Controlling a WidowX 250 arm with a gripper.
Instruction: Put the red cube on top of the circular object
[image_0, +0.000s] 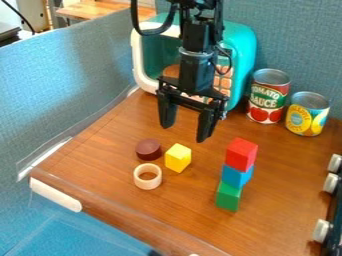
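I will next grab the red cube by its opposite sides with my gripper, so its bottom stays free to rest on the circular object.
My gripper (185, 131) hangs above the back middle of the table, its two fingers spread apart with nothing between them. To its lower right, the red cube (241, 154) tops a stack, resting on a blue cube (236, 175) with a green block (228, 196) at the bottom. Two round objects lie left of the stack: a dark brown disc (148, 149) and, in front of it, a pale wooden ring (138, 180). I cannot tell which one is the circular object. A yellow block (178, 158) sits just right of them.
A teal toy microwave (239, 47) stands behind the gripper. At the back right are a tomato sauce can (268, 97) and a yellow-labelled can (307, 114). Stove knobs (322, 230) line the right edge. The wooden table (287, 165) ends at a raised front-left edge.
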